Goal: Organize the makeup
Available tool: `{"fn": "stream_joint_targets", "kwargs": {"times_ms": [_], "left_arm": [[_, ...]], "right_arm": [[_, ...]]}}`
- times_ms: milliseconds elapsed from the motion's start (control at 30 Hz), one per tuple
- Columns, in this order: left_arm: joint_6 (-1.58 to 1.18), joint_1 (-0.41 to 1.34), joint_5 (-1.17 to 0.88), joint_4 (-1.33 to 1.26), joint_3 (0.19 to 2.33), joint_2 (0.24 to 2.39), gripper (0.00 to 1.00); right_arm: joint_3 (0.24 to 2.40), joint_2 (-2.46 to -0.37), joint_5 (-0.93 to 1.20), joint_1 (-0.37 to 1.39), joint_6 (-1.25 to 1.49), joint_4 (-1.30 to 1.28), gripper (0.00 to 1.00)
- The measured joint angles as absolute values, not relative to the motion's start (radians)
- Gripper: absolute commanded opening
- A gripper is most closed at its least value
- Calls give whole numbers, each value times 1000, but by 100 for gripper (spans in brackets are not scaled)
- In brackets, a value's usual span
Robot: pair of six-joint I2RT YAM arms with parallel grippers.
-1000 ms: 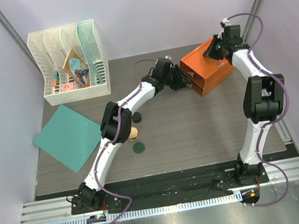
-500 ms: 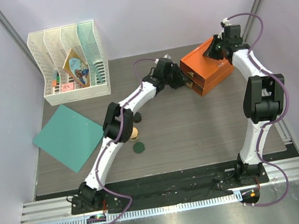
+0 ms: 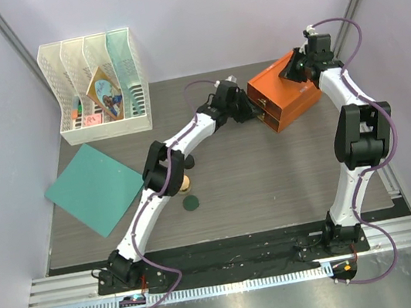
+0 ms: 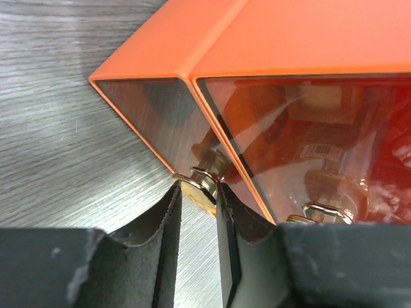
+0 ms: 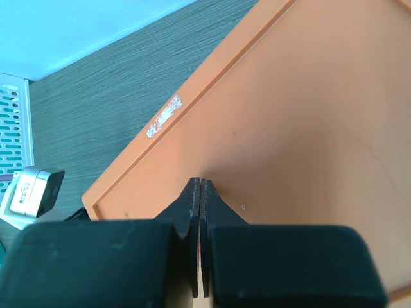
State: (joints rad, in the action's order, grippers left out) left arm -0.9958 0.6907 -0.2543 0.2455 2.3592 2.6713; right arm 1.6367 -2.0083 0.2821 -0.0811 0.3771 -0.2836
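Note:
My right gripper would come up empty if I lifted it now, and the orange box (image 3: 284,96) would stay. The gripper's shut fingers only press on the box's flat top (image 3: 276,84).
The orange drawer box (image 3: 284,96) stands at the back right. My left gripper (image 3: 243,108) is at its front; in the left wrist view it (image 4: 198,189) is shut on a gold drawer handle (image 4: 203,182). Through the clear drawer front (image 4: 302,135) I see blurred items inside. My right gripper (image 3: 296,71) is shut and empty, its tips (image 5: 200,181) pressed on the box's orange top (image 5: 302,128). On the table a tan makeup piece (image 3: 183,182), a dark-green disc (image 3: 190,202) and a black piece (image 3: 188,161) lie beside the left arm, partly hidden by it.
A white file rack (image 3: 97,89) with cards stands at the back left. A large teal sheet (image 3: 92,189) lies flat on the left. A second gold handle (image 4: 327,208) shows on the neighbouring drawer. Walls close in the table on three sides.
My left gripper has shifted slightly up and to the left at the drawer front. The right arm and the orange box have not visibly moved.

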Motion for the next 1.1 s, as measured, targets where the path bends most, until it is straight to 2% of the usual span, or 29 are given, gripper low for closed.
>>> {"fn": "stream_joint_targets", "kwargs": {"times_ms": [200, 800, 1000, 1100], "left_arm": [[-981, 684, -243, 256, 2278, 2613, 21], [-941, 623, -223, 323, 1740, 2242, 18], [-904, 620, -236, 327, 1717, 2225, 29], [-862, 620, -246, 330, 1720, 2225, 38]], "right_arm": [[1636, -2008, 282, -81, 377, -282, 1], [1633, -2008, 288, -83, 378, -277, 1], [1633, -2009, 291, -83, 380, -276, 1], [1633, -2009, 292, -83, 381, -276, 1]]}}
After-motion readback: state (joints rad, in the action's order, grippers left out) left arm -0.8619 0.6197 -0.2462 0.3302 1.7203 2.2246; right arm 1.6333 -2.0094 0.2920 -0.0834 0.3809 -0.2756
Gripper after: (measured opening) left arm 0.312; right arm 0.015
